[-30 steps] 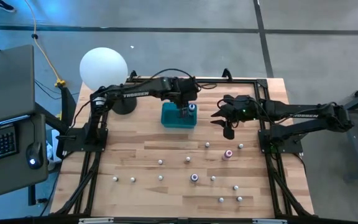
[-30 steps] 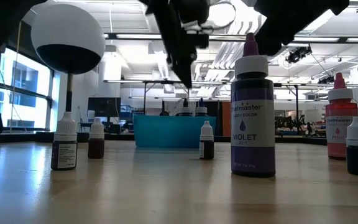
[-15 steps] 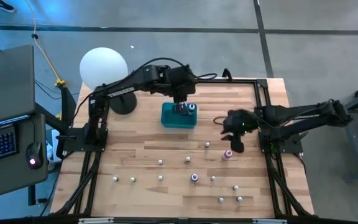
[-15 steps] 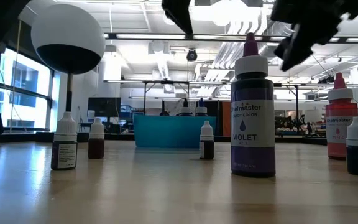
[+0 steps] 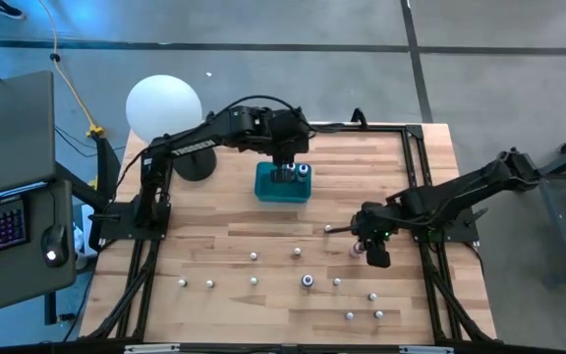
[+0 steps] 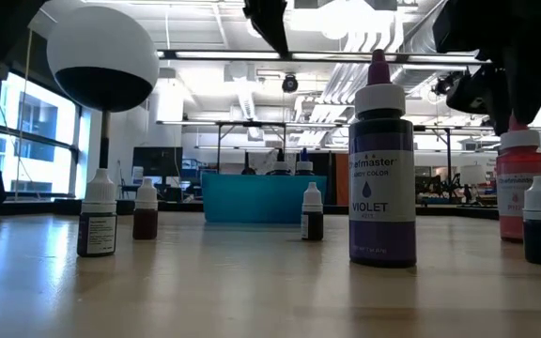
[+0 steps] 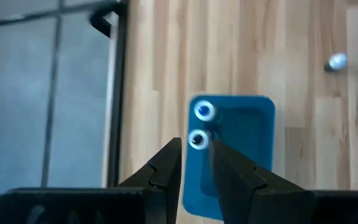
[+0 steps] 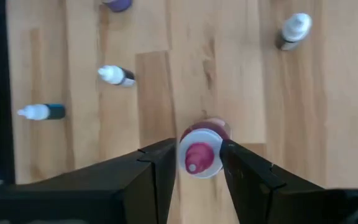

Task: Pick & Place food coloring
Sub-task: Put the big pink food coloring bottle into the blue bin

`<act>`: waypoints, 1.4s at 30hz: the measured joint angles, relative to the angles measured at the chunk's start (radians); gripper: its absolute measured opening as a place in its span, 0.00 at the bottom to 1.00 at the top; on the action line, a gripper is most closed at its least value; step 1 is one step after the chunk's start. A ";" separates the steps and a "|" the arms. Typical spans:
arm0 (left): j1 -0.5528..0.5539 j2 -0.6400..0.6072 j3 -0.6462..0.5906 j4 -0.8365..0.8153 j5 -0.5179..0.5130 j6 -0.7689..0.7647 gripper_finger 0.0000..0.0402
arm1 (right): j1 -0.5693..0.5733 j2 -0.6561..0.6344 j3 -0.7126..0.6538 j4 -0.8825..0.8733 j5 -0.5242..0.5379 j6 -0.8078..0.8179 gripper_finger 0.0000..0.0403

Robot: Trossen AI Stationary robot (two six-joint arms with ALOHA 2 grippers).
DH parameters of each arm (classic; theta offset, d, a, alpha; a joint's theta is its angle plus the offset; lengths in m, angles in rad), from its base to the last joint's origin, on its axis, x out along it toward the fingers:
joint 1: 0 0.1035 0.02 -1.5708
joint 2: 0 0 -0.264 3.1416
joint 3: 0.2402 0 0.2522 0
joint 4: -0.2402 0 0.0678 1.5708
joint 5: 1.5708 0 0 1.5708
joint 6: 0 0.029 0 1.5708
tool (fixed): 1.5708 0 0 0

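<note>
I need to grab the pink bottle by its pink tip [image 5: 357, 248] with my right gripper next, and then I should place the bottle in the teal tub [image 5: 283, 185].
The food coloring is several tiny white-capped bottles standing over the near half of the table, among them a taller violet bottle [image 5: 307, 281] [image 6: 381, 178]. Two more bottles [image 7: 204, 112] stand inside the teal tub [image 5: 283, 185] [image 7: 247, 143]. My left gripper [image 5: 285, 169] [image 7: 194, 155] hovers open, with a narrow gap, high above the tub. My right gripper [image 5: 369, 248] [image 8: 199, 163] is open and low over a pink bottle [image 8: 201, 152] [image 6: 518, 192], one finger on each side of its pink tip. My right gripper comes from above, pointing down, with its fingers [image 8: 160, 158] close beside the pink tip [image 8: 211, 138] of the upright pink bottle, which stands on the table. I cannot tell whether the fingers touch the pink tip.
A big white ball [image 5: 163, 106] on a dark stand sits at the far left corner. Small bottles [image 8: 118, 75] [image 8: 294, 30] stand near the pink one. A black frame runs along the table's sides. A desk with a keyboard lies left of the table.
My right gripper has swung from beside the tub toward the near edge and come down over the pink bottle. My left gripper has risen straight up from the tub and stays above it.
</note>
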 joint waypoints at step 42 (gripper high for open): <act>-0.216 -0.195 0.014 -0.242 -0.256 -0.242 0.20 | -0.357 0.425 0.595 0.210 0.211 -0.552 0.10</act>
